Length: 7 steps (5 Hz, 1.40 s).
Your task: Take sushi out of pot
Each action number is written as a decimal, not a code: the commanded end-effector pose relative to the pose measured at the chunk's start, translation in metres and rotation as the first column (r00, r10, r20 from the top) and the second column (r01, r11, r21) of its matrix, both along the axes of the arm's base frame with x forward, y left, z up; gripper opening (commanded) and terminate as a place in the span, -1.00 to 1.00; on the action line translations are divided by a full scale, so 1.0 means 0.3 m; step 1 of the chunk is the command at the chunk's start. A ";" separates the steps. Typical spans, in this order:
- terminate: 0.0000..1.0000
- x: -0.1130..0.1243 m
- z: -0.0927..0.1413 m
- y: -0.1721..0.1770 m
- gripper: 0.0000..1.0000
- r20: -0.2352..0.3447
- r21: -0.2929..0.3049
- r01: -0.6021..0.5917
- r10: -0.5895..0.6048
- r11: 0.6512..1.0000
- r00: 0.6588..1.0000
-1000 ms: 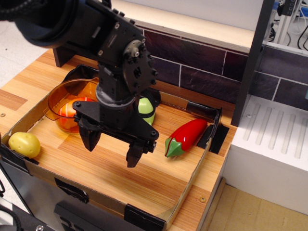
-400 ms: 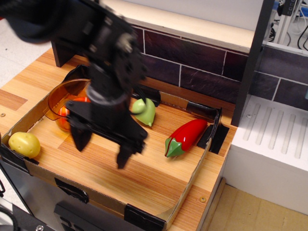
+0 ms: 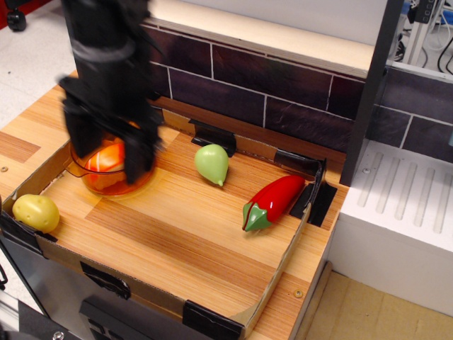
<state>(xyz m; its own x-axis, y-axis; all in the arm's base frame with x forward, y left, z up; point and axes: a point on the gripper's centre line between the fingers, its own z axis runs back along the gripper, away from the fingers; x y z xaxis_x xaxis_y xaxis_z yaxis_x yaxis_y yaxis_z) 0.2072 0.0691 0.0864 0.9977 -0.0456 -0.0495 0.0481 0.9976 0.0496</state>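
The sushi needs to come out of the pot [image 3: 113, 183], so next my gripper will grab it by one end of its striped body [image 3: 113, 154].
The sushi [image 3: 106, 158] lies inside the pot [image 3: 113, 183], a translucent orange pot at the left of the wooden tray. Its orange-red top with pale stripes shows between my fingers. My gripper [image 3: 110, 152] is blurred by motion and hangs right over the pot, open, with one finger [image 3: 79, 134] on the left of the sushi and the other finger [image 3: 140, 159] on the right. I cannot tell whether the fingers touch the sushi. The arm hides the pot's back rim.
A yellow potato [image 3: 35, 212] lies at the tray's front left corner. A green pear-like fruit [image 3: 212, 163] sits mid-tray and a red pepper with a green stem [image 3: 272, 201] lies to the right. A low cardboard wall [image 3: 283, 262] rims the tray; a tiled wall [image 3: 283, 92] stands behind.
My gripper has moved left and back from the tray's middle to over the pot. The green fruit, hidden partly before, now shows fully. The sushi has stayed in the pot.
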 end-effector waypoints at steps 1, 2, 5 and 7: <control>-1.00 0.127 0.015 0.164 1.00 -0.041 -0.039 0.164 -0.166 0.986 0.985; -1.00 0.170 -0.006 0.204 1.00 -0.010 -0.044 0.198 -0.199 0.979 0.980; -1.00 0.201 -0.092 0.181 1.00 0.049 -0.038 0.288 -0.286 0.957 0.957; -1.00 0.202 -0.135 0.155 1.00 0.038 -0.070 0.267 -0.265 0.961 0.964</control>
<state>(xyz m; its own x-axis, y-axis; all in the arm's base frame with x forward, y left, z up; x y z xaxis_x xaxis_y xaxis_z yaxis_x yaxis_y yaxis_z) 0.2576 0.1155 0.0389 0.9513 -0.3067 -0.0315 0.3054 0.9514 -0.0406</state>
